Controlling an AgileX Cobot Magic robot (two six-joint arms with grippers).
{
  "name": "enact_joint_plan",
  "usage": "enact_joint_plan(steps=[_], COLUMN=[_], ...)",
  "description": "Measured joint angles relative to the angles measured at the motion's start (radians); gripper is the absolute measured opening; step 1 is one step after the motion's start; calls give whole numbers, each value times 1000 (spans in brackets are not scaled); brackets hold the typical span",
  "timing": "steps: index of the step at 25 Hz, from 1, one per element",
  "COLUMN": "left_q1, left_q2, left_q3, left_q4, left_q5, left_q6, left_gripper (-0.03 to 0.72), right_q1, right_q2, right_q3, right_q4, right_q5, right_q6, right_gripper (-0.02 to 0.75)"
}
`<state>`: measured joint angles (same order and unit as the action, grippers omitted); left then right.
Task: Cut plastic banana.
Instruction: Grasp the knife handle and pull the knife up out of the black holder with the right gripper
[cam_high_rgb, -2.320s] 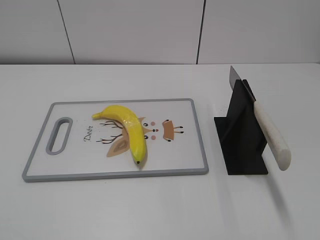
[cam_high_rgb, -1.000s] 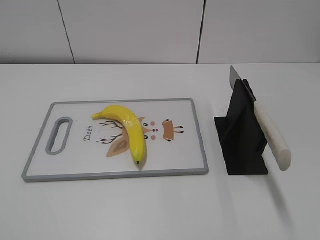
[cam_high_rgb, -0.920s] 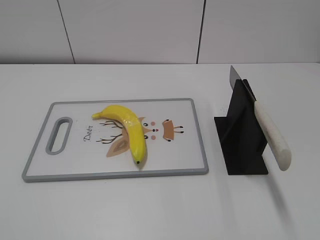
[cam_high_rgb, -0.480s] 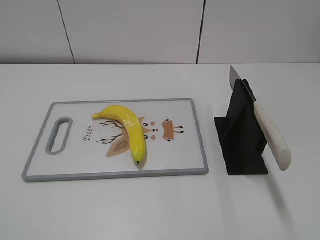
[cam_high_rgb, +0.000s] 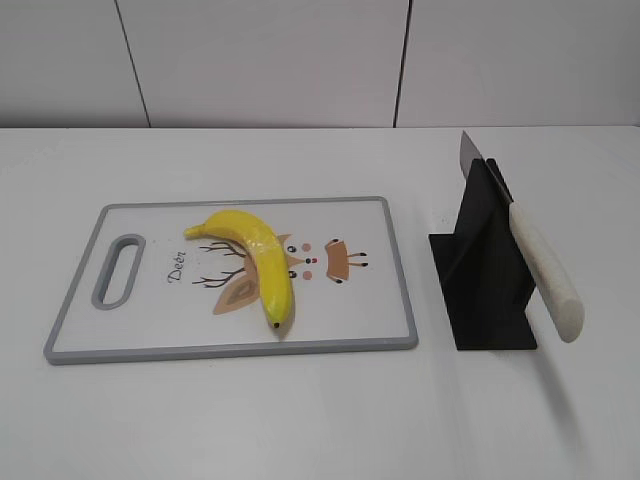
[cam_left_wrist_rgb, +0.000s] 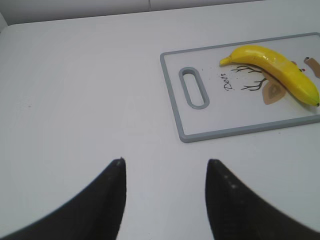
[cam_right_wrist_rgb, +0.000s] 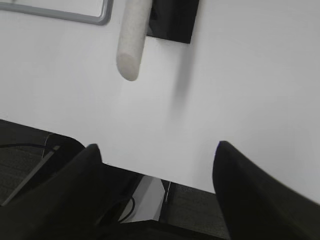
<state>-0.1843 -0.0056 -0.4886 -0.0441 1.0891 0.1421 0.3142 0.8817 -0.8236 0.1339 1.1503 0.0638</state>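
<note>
The knife's bare blade tip (cam_high_rgb: 469, 152) sticks out past the black stand. So my right gripper should grab the knife by its white handle (cam_high_rgb: 543, 270) next.
The plastic banana (cam_high_rgb: 255, 258) lies glossy yellow on a white cutting board with a grey rim (cam_high_rgb: 230, 347), dark tip toward the front. It also shows in the left wrist view (cam_left_wrist_rgb: 277, 71) on the board (cam_left_wrist_rgb: 172, 95). A knife with a white handle (cam_high_rgb: 543, 270) leans in a black stand (cam_high_rgb: 482, 268); its handle (cam_right_wrist_rgb: 131, 42) and the stand (cam_right_wrist_rgb: 175, 20) show in the right wrist view. My left gripper (cam_left_wrist_rgb: 165, 167) is open over bare table, in front of the board's left end. My right gripper (cam_right_wrist_rgb: 157, 150) is open at the table's front edge, short of the knife. Neither gripper shows in the exterior view.
The white table (cam_high_rgb: 320, 420) runs to a white panelled wall (cam_high_rgb: 270, 60) at the back. In the right wrist view the table's front edge (cam_right_wrist_rgb: 150, 175) shows, with dark floor and cables below it.
</note>
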Motion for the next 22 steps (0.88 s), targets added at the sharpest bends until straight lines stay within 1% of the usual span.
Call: enact_joint_plan(steps=[3,6,12,16,22], left_q1=[0,0,0,0,0], left_q2=[0,0,0,0,0], left_q3=[0,0,0,0,0], left_q4=[0,0,0,0,0], left_q5=[0,0,0,0,0], left_q6=[0,0,0,0,0], left_gripper=[476,476,475,475,475], right_q1=[87,142,150,150,149], right_q2=[78,162,345,478,642], right_q3=[-41,-100,-221,-274,-313], right_q4=[-60,-73,-72,-81,-142], right_q5=[3,14,17,-4,-19], right_q6=[90,127,140,146,192], right_gripper=[527,527,529,530,530])
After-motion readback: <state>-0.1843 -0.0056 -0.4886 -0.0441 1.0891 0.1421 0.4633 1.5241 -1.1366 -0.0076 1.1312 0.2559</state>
